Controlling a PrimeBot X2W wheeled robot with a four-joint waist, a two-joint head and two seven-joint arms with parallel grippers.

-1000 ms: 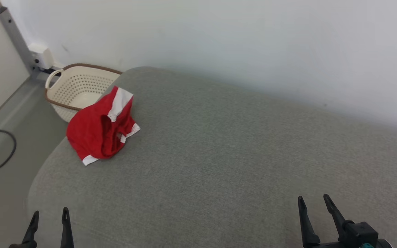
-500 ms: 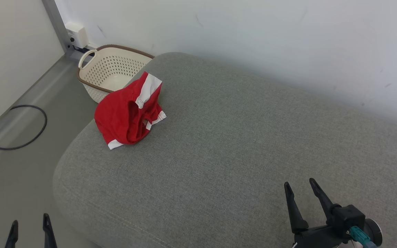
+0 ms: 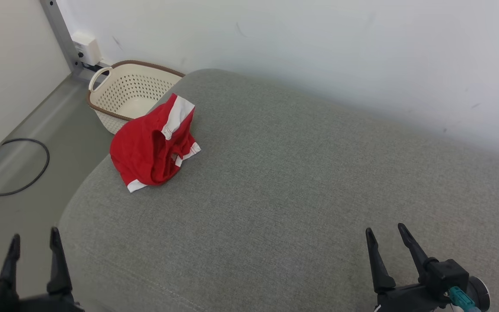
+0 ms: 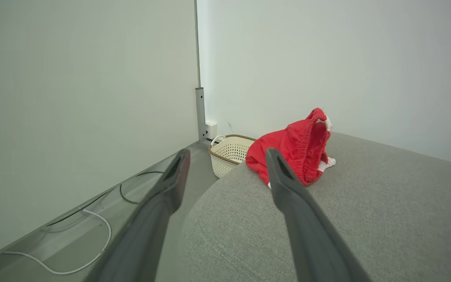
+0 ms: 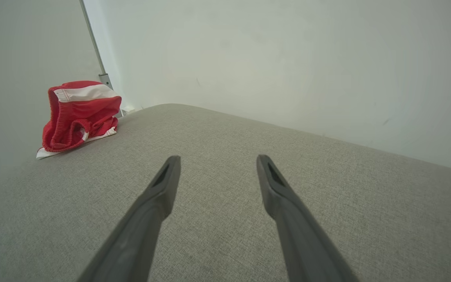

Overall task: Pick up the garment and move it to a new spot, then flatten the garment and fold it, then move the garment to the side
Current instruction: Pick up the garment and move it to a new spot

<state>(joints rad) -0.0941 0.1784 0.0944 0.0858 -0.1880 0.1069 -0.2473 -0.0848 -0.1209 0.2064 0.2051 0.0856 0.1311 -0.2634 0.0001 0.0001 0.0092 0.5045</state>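
Note:
The red garment needs to come onto the open grey cushion (image 3: pixel 284 197) for flattening. My left gripper will next grab it by its gathered band (image 3: pixel 157 156) to bring it there.
A crumpled red garment with white bands (image 3: pixel 152 147) lies bunched at the far left end of the grey cushioned surface (image 3: pixel 284 190). The left wrist view shows the garment (image 4: pixel 294 147) ahead and slightly right of the fingers, and in the right wrist view the garment (image 5: pixel 78 115) sits far off to the upper left. My left gripper (image 3: pixel 33 245) hangs open at the lower left, off the cushion's near-left corner and well short of the garment. My right gripper (image 3: pixel 386 234) stands open over the cushion's near right, empty.
A cream perforated basket (image 3: pixel 126 95) with a brown rim stands on the floor behind the cushion's left end, close to the garment. A black cable loop (image 3: pixel 13 167) and a white cable (image 4: pixel 76 250) lie on the floor at left. White walls close in behind.
The head camera has swung, shifting the whole picture. My left gripper now shows higher in the view than half a second ago. The garment lies unchanged on the cushion.

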